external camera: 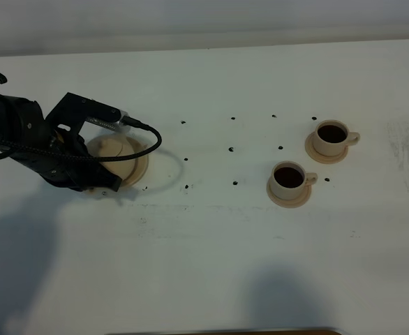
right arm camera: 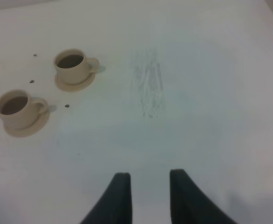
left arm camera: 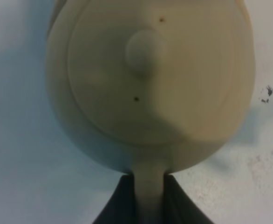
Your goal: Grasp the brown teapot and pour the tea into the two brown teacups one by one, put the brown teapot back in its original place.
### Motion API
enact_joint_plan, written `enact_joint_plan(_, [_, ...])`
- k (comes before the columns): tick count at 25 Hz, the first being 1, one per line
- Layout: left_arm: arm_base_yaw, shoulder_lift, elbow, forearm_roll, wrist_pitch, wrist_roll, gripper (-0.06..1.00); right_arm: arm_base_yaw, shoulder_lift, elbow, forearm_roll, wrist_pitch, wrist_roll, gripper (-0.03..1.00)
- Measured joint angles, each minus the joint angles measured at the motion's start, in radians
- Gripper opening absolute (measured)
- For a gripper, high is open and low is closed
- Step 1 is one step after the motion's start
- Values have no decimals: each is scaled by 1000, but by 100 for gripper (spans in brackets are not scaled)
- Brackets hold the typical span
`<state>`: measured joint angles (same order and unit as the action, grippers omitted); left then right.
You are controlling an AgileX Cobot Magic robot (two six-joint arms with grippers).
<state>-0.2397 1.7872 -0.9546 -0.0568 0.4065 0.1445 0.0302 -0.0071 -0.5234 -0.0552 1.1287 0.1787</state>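
Observation:
The brown teapot is low over the wide saucer in the high view and would stand, so I will let go of it with my left gripper.
The beige teapot [left arm camera: 150, 79] fills the left wrist view, lid knob up. My left gripper [left arm camera: 149, 181] is shut on its loop handle. In the high view the teapot [external camera: 112, 148] is over its original place, the wide saucer [external camera: 140, 167] at the table's left, half hidden under my left arm; whether it touches the saucer I cannot tell. The two beige teacups [external camera: 331, 135] [external camera: 289, 177] stand on small saucers at the right, both holding dark tea. The right wrist view shows them too [right arm camera: 71, 64] [right arm camera: 16, 106], well ahead of my right gripper [right arm camera: 149, 173], whose fingers stand apart over bare table.
Small black marks [external camera: 232, 149] dot the white table between teapot and cups. A scuffed grey patch [external camera: 407, 148] lies right of the cups. A black cable [external camera: 152, 139] loops from my left arm beside the wide saucer.

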Motion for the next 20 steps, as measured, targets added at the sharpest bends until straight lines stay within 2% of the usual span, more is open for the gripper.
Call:
enact_joint_plan(6, [0, 2, 0, 0, -7, 0, 13, 0, 0, 0, 0, 0, 0, 22])
enact_joint_plan(10, [0, 5, 0, -1, -9, 0, 25, 0, 0, 0, 0, 0, 0, 22])
enact_joint_plan(15, [0, -14, 0, -4, 3, 0, 45, 0, 0, 0, 0, 0, 0, 22])
enact_joint_plan(20, [-9, -113, 1, -5, 33, -2, 52, 0, 0, 0, 0, 0, 0, 22])
